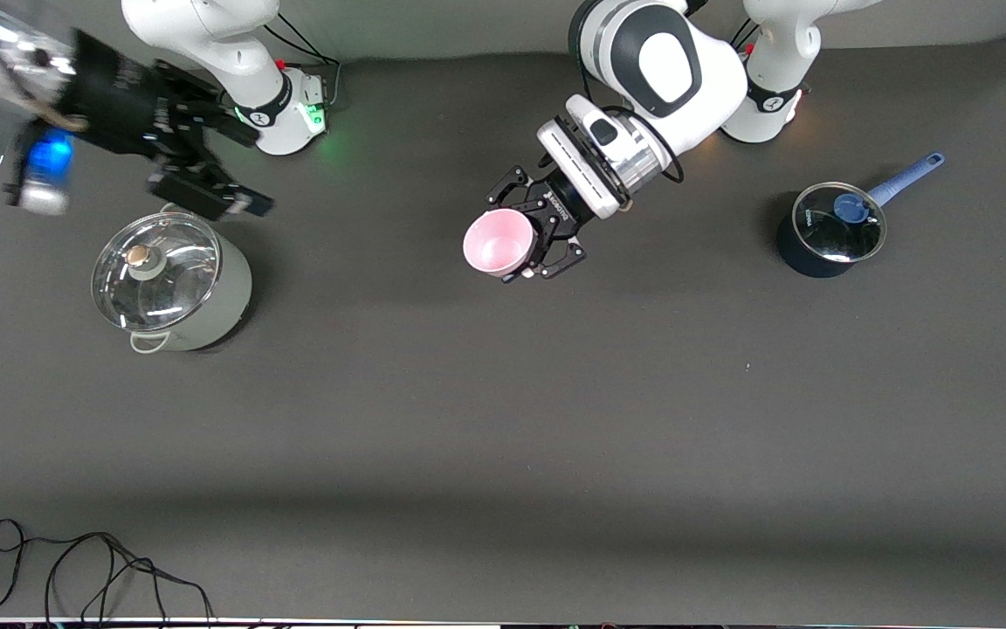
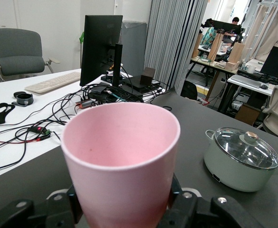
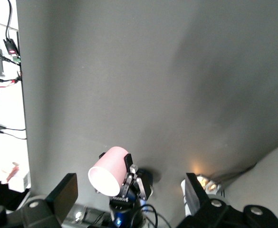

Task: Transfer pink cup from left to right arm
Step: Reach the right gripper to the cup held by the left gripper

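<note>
My right gripper takes the pink cup (image 1: 497,243) over from my left arm next, and it grabs the cup by its open rim.
The pink cup (image 1: 497,243) is held above the middle of the table, upright with its mouth facing up. My left gripper (image 1: 513,234) is shut on the cup's lower body. In the left wrist view the cup (image 2: 122,161) fills the centre, with the black fingers (image 2: 65,209) pressed on both sides. My right gripper (image 1: 254,170) is open and empty in the air over the table beside the pale green pot, well apart from the cup. The right wrist view shows the cup (image 3: 109,171) farther off, between my spread right fingers (image 3: 65,192).
A pale green pot with a glass lid (image 1: 171,284) stands toward the right arm's end and also shows in the left wrist view (image 2: 243,159). A dark blue saucepan with a lid (image 1: 830,229) stands toward the left arm's end. A black cable (image 1: 75,568) lies at the front edge.
</note>
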Controlling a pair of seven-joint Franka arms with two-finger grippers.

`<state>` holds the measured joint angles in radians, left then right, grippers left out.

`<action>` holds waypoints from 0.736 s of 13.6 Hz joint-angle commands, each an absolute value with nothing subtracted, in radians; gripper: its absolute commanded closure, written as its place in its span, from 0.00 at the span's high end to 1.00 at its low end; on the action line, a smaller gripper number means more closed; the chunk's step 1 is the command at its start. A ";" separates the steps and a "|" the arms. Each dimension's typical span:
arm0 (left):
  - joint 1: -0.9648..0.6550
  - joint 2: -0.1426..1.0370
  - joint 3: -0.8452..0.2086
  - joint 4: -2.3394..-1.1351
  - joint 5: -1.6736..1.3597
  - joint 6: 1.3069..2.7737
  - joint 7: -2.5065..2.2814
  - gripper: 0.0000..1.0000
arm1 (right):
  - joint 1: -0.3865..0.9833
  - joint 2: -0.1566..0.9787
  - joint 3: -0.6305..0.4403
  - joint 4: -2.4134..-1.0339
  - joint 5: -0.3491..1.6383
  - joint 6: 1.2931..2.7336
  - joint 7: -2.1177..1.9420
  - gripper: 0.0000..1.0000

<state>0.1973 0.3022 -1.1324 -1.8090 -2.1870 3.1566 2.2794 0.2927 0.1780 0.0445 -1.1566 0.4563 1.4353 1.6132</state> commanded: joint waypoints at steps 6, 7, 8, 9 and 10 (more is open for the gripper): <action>0.175 0.310 -1.117 -1.787 -2.201 3.177 2.276 0.46 | 0.546 0.350 0.032 -0.970 0.285 1.425 1.713 1.00; 0.175 0.311 -1.115 -1.786 -2.201 3.177 2.276 0.46 | 0.576 0.363 0.032 -0.966 0.256 1.439 1.712 1.00; 0.175 0.313 -1.115 -1.787 -2.200 3.177 2.276 0.46 | 0.612 0.377 0.034 -0.963 0.227 1.454 1.710 1.00; 0.173 0.313 -1.115 -1.786 -2.200 3.177 2.276 0.46 | 0.632 0.399 0.032 -0.963 0.215 1.468 1.710 1.00; 0.173 0.313 -1.112 -1.786 -2.200 3.177 2.276 0.46 | 0.653 0.417 0.032 -0.963 0.204 1.485 1.710 1.00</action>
<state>0.1948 0.3056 -1.1256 -1.8081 -2.1872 3.1566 2.2787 0.6009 0.3552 0.0431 -1.0202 0.2455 1.4666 1.6852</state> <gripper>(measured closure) 0.335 0.000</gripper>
